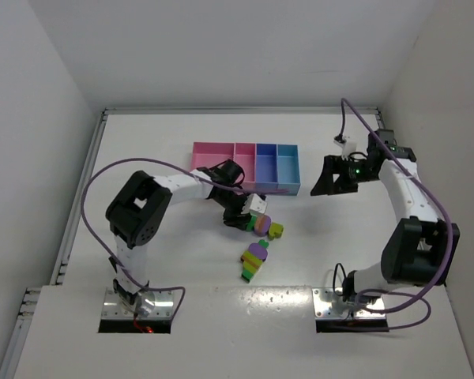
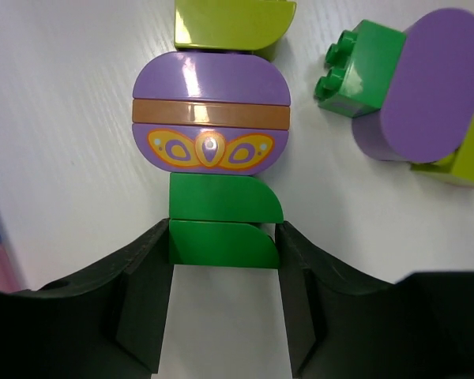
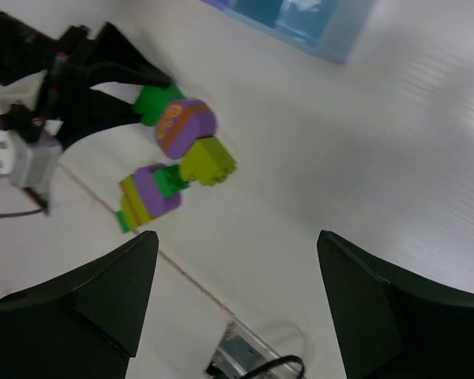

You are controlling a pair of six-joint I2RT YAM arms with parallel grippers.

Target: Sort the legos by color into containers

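I would lift the whole clump if I raised my left gripper now, because both of its fingers are closed against the sides of its endmost green brick point(image 1: 250, 224) point(image 2: 224, 244).
A clump of legos lies in the middle of the table: two dark green bricks point(image 2: 221, 243), a purple and orange piece with a butterfly print point(image 2: 211, 114) and a yellow-green brick point(image 2: 233, 24). My left gripper point(image 2: 223, 233) is shut on the endmost green brick, one finger against each side. A second clump point(image 1: 254, 259) in purple, green and yellow-green lies just nearer. The containers point(image 1: 245, 166) stand behind as a joined row: wide pink, narrow pink, blue, light blue. My right gripper point(image 1: 325, 183) hangs open and empty to the right of the bins.
White walls close the table on three sides. The second clump point(image 2: 426, 95) lies just nearer than the gripped one. The light blue bin point(image 3: 300, 20) shows at the top of the right wrist view, above the held clump point(image 3: 186, 126).
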